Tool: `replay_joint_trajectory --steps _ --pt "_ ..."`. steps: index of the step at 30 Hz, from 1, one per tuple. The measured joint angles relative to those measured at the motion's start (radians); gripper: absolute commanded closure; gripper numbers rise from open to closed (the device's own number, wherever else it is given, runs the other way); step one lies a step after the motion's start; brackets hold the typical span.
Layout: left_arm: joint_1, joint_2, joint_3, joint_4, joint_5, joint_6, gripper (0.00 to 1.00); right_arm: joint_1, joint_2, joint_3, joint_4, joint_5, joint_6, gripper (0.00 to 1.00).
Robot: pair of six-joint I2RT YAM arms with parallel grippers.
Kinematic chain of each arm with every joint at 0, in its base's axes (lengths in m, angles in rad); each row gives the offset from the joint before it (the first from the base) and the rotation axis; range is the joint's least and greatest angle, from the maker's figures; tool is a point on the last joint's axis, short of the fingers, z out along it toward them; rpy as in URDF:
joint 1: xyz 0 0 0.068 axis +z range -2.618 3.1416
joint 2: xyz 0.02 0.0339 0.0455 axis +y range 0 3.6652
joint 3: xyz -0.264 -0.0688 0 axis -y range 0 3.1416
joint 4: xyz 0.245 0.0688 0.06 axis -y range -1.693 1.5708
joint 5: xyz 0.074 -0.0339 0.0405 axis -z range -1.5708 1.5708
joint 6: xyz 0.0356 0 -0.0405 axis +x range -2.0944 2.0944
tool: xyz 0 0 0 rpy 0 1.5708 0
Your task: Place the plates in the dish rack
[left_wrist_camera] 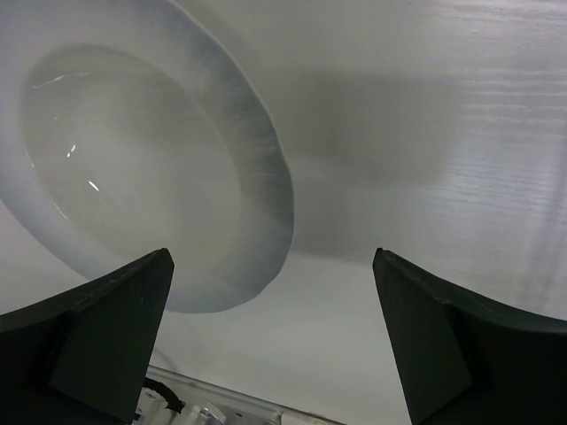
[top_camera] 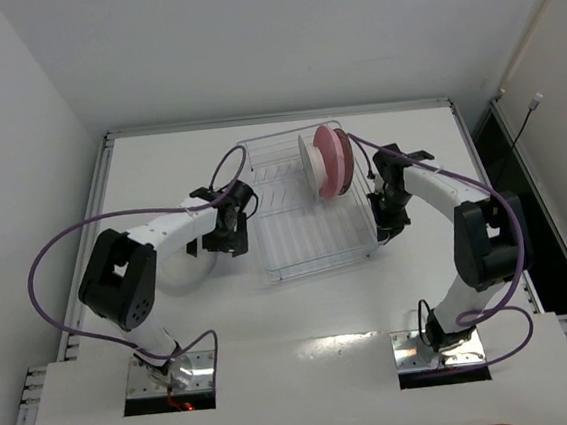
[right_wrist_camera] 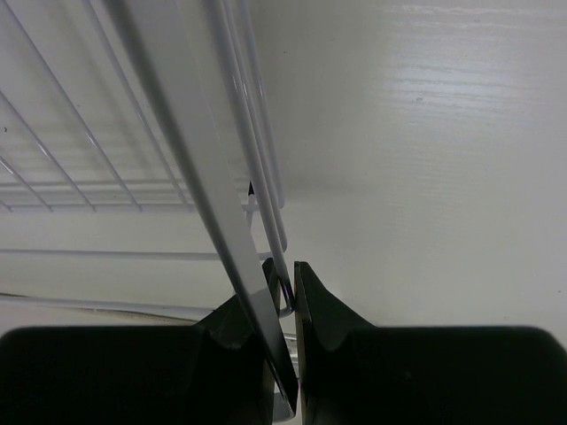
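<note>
My left gripper would leave the translucent whitish plate lying on the tabletop if I lifted it now, because its fingers are wide apart at the plate's rim.
The dish rack (top_camera: pixel 306 232) stands mid-table. A pink plate (top_camera: pixel 335 161) stands upright in its slots with a whitish plate (top_camera: pixel 310 166) right beside it on the left. Another translucent whitish plate (top_camera: pixel 181 271) lies flat on the table left of the rack; it also shows in the left wrist view (left_wrist_camera: pixel 133 159). My left gripper (top_camera: pixel 227 234) hovers over that plate's right edge, open and empty (left_wrist_camera: pixel 270 301). My right gripper (top_camera: pixel 389 226) is shut on the wire rim of the rack's right side (right_wrist_camera: pixel 285 288). A plate with a patterned rim partly shows at the bottom edge of the top view.
The rack's wire floor and side (right_wrist_camera: pixel 97 168) fill the left of the right wrist view. Purple cables (top_camera: pixel 56 244) loop from both arms. A raised frame (top_camera: pixel 106 139) borders the white table, with walls behind and to the left.
</note>
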Motion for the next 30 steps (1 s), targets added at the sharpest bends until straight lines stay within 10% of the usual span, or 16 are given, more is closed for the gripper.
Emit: replay_joint_trajectory --steps 11,19,30 --pt "-0.007 0.094 -0.087 0.063 0.002 0.006 0.23 0.0 -0.01 -0.01 0.01 0.002 0.003 0.91" --pt "-0.007 0.098 -0.108 0.12 0.02 0.042 0.79 0.0 -0.01 -0.01 0.009 0.004 0.004 0.91" --pt "-0.011 0.126 -0.049 0.038 -0.012 0.066 1.0 0.0 -0.01 -0.009 0.008 0.005 0.004 0.91"
